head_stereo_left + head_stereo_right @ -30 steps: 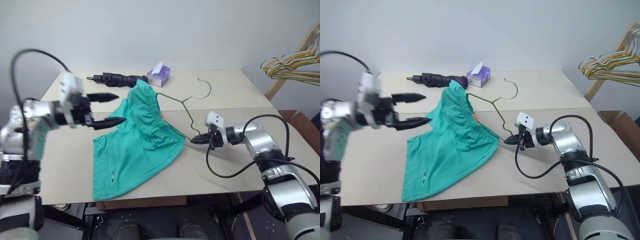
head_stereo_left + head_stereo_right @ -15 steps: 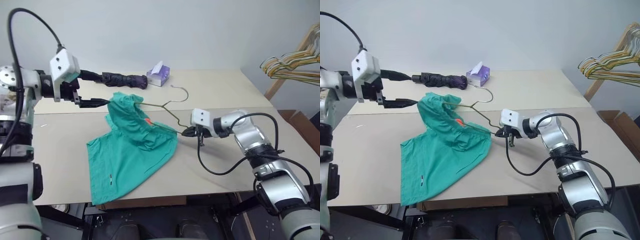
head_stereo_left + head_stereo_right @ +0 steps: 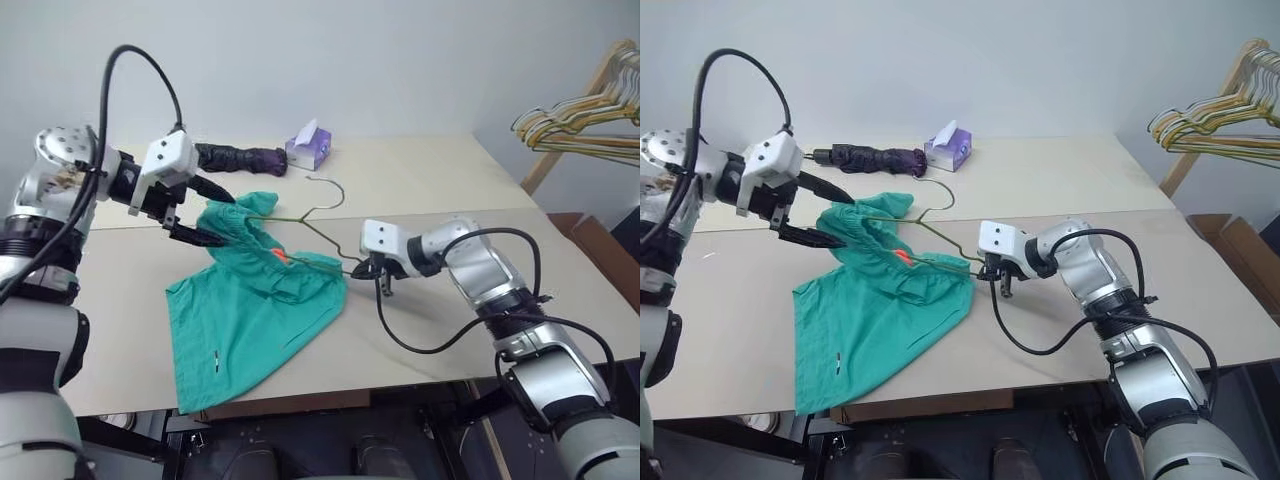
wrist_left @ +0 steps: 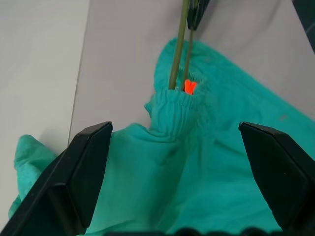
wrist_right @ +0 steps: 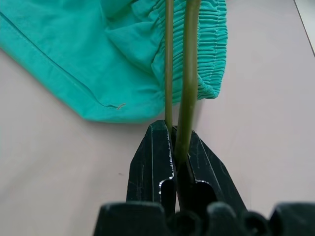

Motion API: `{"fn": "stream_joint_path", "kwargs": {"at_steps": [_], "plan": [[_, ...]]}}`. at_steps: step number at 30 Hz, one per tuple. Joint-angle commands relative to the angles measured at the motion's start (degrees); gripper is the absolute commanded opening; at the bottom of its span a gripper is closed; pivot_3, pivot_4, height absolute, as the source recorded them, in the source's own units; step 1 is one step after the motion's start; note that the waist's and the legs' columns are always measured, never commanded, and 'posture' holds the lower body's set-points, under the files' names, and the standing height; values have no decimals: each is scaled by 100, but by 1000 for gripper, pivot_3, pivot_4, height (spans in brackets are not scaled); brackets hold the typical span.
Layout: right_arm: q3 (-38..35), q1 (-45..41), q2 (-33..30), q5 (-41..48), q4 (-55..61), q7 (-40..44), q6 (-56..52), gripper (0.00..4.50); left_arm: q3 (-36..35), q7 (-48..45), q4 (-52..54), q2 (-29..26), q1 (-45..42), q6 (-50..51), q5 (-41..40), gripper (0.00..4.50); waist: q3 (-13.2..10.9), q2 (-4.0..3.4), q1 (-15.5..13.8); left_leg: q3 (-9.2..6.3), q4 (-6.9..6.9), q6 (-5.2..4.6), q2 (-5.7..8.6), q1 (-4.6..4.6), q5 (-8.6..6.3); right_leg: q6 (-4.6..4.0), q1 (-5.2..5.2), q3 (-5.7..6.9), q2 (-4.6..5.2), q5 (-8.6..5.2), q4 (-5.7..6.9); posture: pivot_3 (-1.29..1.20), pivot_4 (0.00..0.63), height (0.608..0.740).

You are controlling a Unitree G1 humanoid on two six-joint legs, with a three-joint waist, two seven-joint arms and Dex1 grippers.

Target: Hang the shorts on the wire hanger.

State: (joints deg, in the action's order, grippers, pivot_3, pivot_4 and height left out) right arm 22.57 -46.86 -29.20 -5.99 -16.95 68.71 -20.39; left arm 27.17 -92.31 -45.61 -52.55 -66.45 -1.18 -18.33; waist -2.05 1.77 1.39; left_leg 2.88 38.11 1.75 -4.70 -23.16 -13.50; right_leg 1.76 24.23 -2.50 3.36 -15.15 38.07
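Observation:
The waistband of the shorts stands up in a bunched fold (image 3: 228,222) and the legs lie flat. My left gripper should next pick up the shorts (image 3: 250,305) by that fold.
The teal shorts (image 3: 250,305) lie bunched on the table, with the gathered waistband (image 4: 173,105) lifted. The thin wire hanger (image 3: 312,228) runs into the waistband beside an orange tag (image 4: 189,87); its hook (image 3: 327,188) points toward the back. My right gripper (image 5: 172,129) is shut on the hanger's wires at the corner outside the shorts, right of the fabric (image 3: 360,268). My left gripper (image 3: 226,220) stands open at the shorts' raised back-left end, one finger on each side of the bunched cloth (image 4: 174,129).
A folded black umbrella (image 3: 235,157) and a purple tissue box (image 3: 308,146) lie at the table's back. A wooden rack with several yellow and grey hangers (image 3: 580,105) stands at the far right, with a cardboard box (image 3: 590,235) below it.
My left gripper has swung down and right to straddle the shorts' raised end. My right gripper has slid left with the hanger, and the shorts have bunched up along it.

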Motion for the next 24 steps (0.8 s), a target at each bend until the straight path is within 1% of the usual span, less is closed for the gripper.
{"fn": "stream_joint_path", "kwargs": {"at_steps": [1, 4, 5, 6, 8, 15, 18, 22, 23, 24], "plan": [[44, -105, 4, -3, 362, 44, -128, 0, 179, -19, -352, 12, -333, -248, -12, 4461, 0, 0, 9, 0, 2, 0, 0, -5, 0, 0, 3, 1, 0, 0, -1, 7, 0, 740], [98, -49, -76, -7, 530, 72, -181, 0, 516, -19, -409, -6, -378, -233, -146, 4461, 0, 0, 38, 0, 5, 0, 0, -7, 0, 0, 3, 2, 0, 0, -1, -6, 0, 740], [104, -40, -90, -4, 566, 76, -204, 0, 650, -19, -384, -40, -370, -268, -205, 4079, 0, 0, 45, -1, 7, -1, 0, -7, 0, 0, 3, 2, 0, 0, -1, -6, 0, 740], [139, -22, -124, -33, 627, 100, -181, 0, 662, -19, -471, 15, -374, -293, -140, 3927, 0, 0, 51, -2, 8, -1, 0, -8, 0, 0, 2, 3, 0, 0, 0, -6, 0, 740], [187, 24, -171, -52, 753, 158, -169, 0, 777, -19, -593, 75, -383, -349, -93, 3327, 0, 0, 69, -3, 11, -1, 0, -9, -1, 1, 2, 4, 1, 0, 0, -13, 0, 740], [203, -42, -96, -6, 872, 117, -363, 0, 1150, -19, -669, 78, -411, -377, -264, 962, 0, 0, 141, -4, 12, -1, 0, -10, -1, 1, 3, 4, 0, 0, 1, -24, 0, 740], [208, -43, -86, -14, 848, 88, -360, 0, 1204, -19, -677, 78, -436, -393, -347, 63, 0, 0, 140, -4, 12, -1, 0, -10, -1, 1, 3, 4, 0, 0, 1, -18, 0, 740], [235, -21, -29, -104, 728, -85, -161, 0, 1213, -19, -636, 23, -440, -466, -455, 28, 0, 0, 138, -4, 14, -1, 0, -10, -1, 1, 2, 4, 1, 0, 1, -13, 0, 740], [213, -8, 1, -129, 685, -199, 28, 0, 1209, -19, -632, 10, -432, -506, -445, 28, 0, 0, 140, -4, 14, -1, 0, -10, -1, 1, 2, 4, 0, 0, 1, -13, 0, 740], [104, 74, 64, -160, 529, -549, 736, 0, 1141, -19, -659, 20, -421, -555, -378, 28, 0, 0, 140, -4, 14, -1, 0, -10, -1, 1, 3, 4, 0, 0, 2, -9, 0, 740]]}}
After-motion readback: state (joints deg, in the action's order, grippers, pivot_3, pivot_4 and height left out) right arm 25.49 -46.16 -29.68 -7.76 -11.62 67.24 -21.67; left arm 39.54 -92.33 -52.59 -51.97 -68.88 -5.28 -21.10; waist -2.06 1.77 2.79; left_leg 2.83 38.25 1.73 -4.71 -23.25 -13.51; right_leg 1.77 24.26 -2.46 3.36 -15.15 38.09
